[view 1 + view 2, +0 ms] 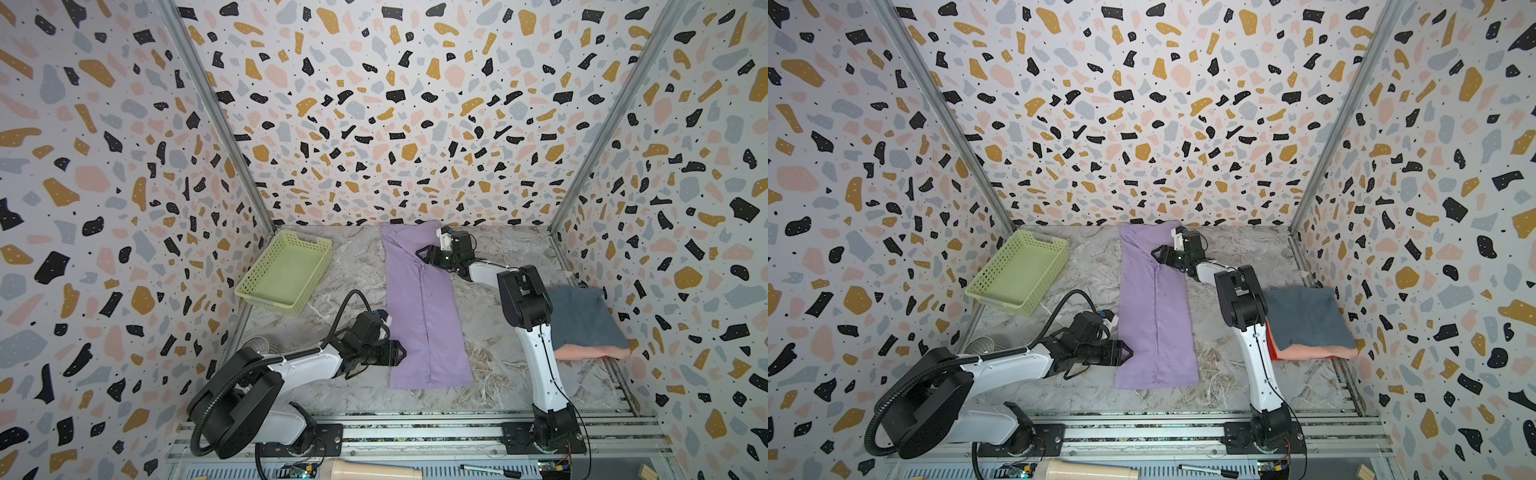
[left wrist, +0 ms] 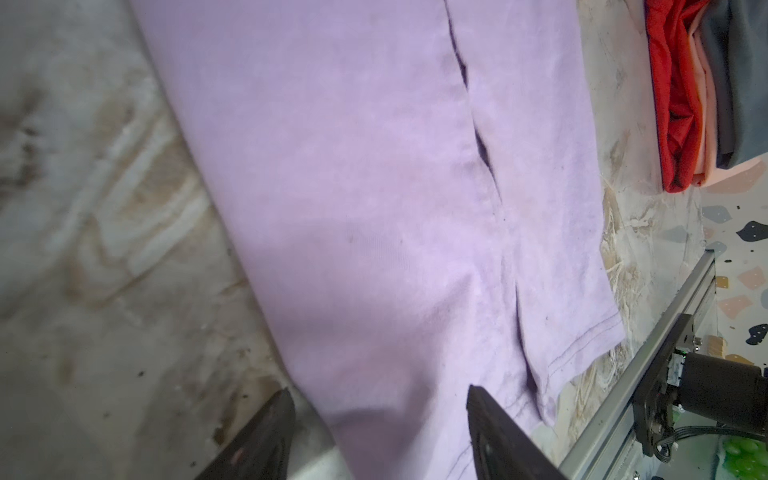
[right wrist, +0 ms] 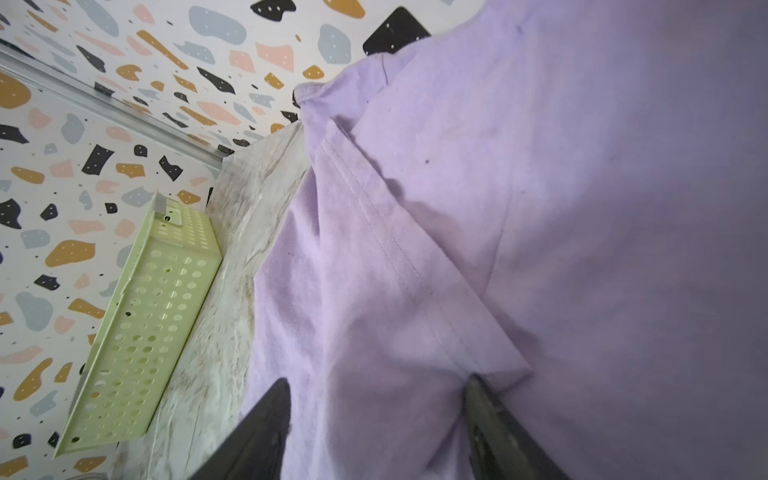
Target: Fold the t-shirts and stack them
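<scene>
I will next grab the lavender t-shirt by its side edge near the hem [image 1: 391, 374] with my left gripper. Then I can fold the t-shirt's hem end over the strip [image 1: 422, 312].
A lavender t-shirt [image 1: 424, 307] [image 1: 1154, 307], folded lengthwise into a long strip, lies on the marble table from the back wall towards the front. My left gripper [image 1: 400, 353] [image 2: 379, 390] is open at the shirt's left edge near the hem, with its jaws straddling that edge. My right gripper [image 1: 420, 254] [image 3: 378, 378] is open low over the shirt's far part, beside a folded-in sleeve. At the right, a slate blue-grey t-shirt [image 1: 582, 316] tops a folded stack, over a salmon pink t-shirt [image 1: 590, 352] and a red t-shirt [image 1: 1273, 349] [image 2: 673, 104].
A pale green lattice basket [image 1: 286, 270] [image 3: 145, 316] sits tilted at the back left corner. A small round object with a grille [image 1: 259, 345] lies by the left arm's base. Metal rails [image 1: 415, 432] run along the front edge, with a wooden cylinder [image 1: 374, 469] and a marker [image 1: 490, 471] below. Patterned walls enclose three sides.
</scene>
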Controlling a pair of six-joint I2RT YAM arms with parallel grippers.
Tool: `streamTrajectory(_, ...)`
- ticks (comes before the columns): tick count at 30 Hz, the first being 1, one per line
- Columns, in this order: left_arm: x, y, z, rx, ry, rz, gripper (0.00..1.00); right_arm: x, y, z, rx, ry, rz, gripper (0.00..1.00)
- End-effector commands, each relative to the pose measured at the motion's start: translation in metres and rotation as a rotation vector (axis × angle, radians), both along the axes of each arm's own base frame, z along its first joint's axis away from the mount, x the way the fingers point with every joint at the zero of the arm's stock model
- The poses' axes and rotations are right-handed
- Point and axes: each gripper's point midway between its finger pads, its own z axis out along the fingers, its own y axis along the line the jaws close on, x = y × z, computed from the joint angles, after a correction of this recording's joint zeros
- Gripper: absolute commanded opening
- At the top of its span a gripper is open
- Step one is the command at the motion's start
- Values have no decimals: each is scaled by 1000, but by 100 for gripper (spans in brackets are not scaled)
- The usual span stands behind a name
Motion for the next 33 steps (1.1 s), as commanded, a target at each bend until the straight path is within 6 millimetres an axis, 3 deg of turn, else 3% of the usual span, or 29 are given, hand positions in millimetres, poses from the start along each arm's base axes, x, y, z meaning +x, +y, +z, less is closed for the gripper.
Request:
streamTrajectory(1, -2, 14, -7, 83, 28, 40, 68, 1, -1, 19, 10, -38, -4, 67)
streamTrajectory(5, 3, 11, 8, 53, 0, 56, 68, -22, 1, 72, 36, -165, 69, 68)
streamTrajectory(9, -10, 16, 3, 47, 43, 61, 65, -60, -7, 99, 5, -162, 106, 70)
streamTrajectory(12, -30, 10, 6, -1, 78, 30, 65, -103, -29, 86, -85, -34, 56, 71)
streamTrajectory(16, -63, -1, 7, -44, 136, -32, 64, -179, -62, 56, -179, 86, 20, 71)
streamTrajectory(20, -82, 4, -2, -57, 180, -28, 63, -249, -90, 35, -199, 188, 1, 71)
streamTrajectory(24, -89, 10, -9, -53, 186, -30, 60, -305, -104, 21, -242, 244, 19, 71)
streamTrajectory(28, -80, 7, -7, -33, 132, -46, 56, -355, -127, 3, -299, 347, 0, 71)
streamTrajectory(33, -79, 0, -8, -85, 137, -31, 43, -391, -137, -10, -274, 411, 1, 69)
